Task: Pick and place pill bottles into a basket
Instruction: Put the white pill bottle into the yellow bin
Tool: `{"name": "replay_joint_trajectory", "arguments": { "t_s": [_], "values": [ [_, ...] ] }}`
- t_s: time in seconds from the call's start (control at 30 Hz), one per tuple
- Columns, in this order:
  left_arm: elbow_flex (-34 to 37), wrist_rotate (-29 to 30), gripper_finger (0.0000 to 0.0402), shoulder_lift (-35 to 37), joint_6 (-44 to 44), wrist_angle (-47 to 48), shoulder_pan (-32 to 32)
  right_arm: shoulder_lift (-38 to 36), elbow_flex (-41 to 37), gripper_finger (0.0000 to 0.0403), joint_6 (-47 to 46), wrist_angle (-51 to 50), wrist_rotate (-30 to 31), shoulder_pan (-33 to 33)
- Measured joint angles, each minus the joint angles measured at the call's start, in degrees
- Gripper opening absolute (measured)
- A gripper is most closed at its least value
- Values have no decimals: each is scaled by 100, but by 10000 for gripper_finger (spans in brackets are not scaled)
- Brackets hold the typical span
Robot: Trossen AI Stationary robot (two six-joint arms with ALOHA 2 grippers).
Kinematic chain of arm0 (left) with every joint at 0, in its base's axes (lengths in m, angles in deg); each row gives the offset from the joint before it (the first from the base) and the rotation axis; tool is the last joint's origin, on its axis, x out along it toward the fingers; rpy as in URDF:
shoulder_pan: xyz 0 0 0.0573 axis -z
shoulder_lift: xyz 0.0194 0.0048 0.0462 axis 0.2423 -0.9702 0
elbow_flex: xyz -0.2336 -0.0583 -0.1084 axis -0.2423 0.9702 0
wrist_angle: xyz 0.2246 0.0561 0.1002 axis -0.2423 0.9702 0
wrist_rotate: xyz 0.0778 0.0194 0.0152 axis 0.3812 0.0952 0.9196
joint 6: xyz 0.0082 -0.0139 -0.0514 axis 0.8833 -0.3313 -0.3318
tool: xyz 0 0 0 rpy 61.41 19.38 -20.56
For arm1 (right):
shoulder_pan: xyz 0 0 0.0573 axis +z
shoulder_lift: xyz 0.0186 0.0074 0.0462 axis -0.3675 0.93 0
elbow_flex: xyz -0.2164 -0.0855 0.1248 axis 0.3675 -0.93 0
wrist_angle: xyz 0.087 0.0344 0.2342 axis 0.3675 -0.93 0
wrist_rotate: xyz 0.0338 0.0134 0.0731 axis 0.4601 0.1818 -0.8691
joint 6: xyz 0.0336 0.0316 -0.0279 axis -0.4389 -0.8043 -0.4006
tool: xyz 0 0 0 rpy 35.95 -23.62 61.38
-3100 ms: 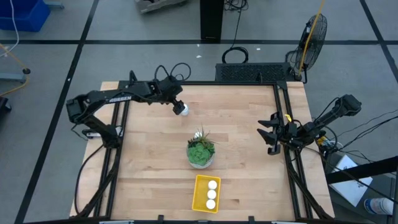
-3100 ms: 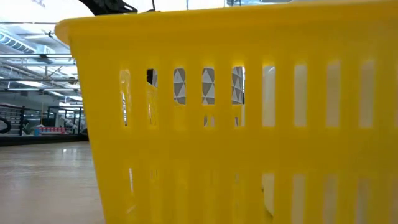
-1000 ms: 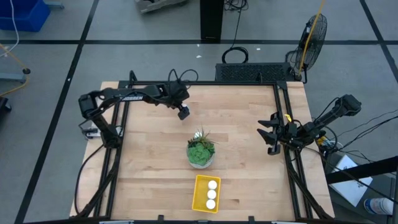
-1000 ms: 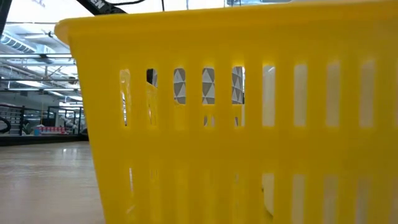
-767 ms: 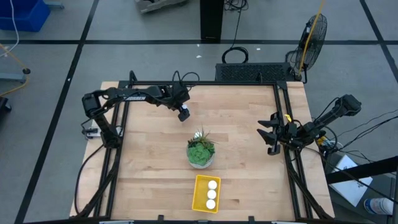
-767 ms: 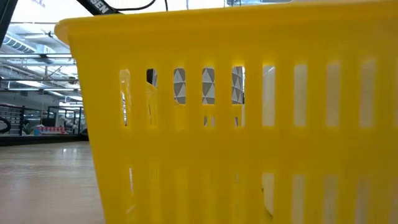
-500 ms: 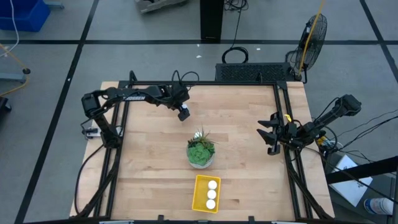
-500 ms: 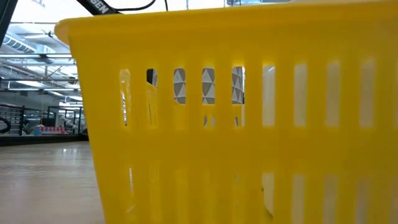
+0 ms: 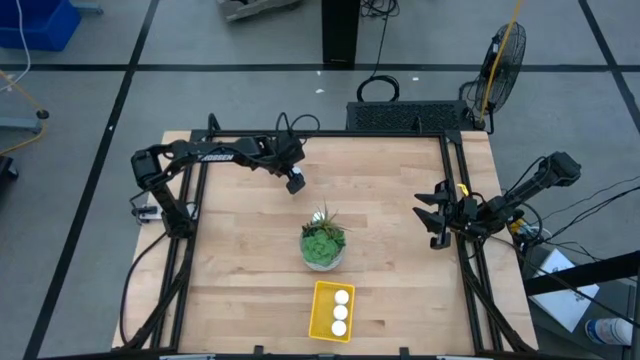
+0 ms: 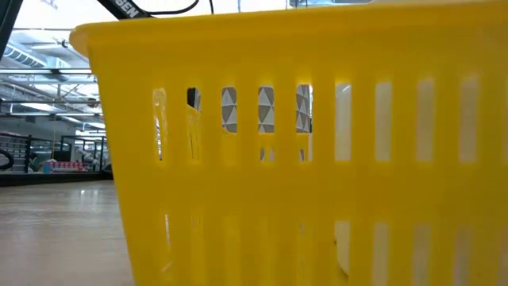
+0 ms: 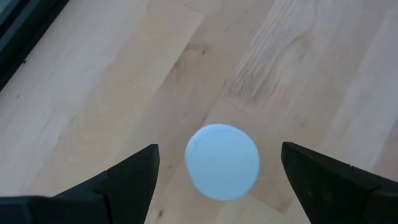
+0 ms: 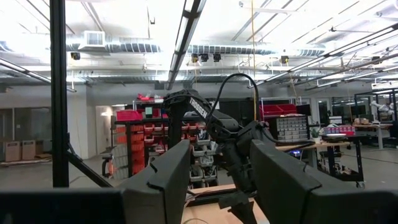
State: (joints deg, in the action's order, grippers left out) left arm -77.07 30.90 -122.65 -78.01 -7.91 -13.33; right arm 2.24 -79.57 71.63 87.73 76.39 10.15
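My left gripper's fingers are level with the white cap (image 11: 222, 162) on both sides in the left wrist view, so it is time to close now.
One white pill bottle (image 11: 222, 160) stands upright on the wooden table near its far edge, seen cap-up in the left wrist view. My left gripper (image 9: 295, 183) hangs over it, pointing down and open, with a finger on either side of the cap and clear of it; in the high view the gripper hides only part of the bottle, and its white cap shows beside the fingers. The yellow basket (image 9: 318, 318) sits near the table's near edge and holds three white bottles (image 9: 340, 311). Its slotted wall (image 10: 302, 159) fills the low view. My right gripper (image 9: 435, 215) waits open at the table's right edge.
A green potted plant (image 9: 322, 245) stands at the table's middle, between the left gripper and the basket. Black frame rails (image 9: 190, 230) run along the table's left and right sides. Bare wood lies to either side of the plant.
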Motion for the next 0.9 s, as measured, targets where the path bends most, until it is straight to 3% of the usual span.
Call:
{"name": "replay_joint_trajectory", "arguments": {
  "t_s": [0.23,0.63,0.9],
  "values": [
    [0,1,309,0,-47,17,0,0,2,160,0,0,0,-1],
    [-11,3,160,2,-163,115,29,0,2,161,0,0,-2,-1],
    [-20,16,160,95,-352,528,224,0,2,160,0,0,0,0]
  ]
}}
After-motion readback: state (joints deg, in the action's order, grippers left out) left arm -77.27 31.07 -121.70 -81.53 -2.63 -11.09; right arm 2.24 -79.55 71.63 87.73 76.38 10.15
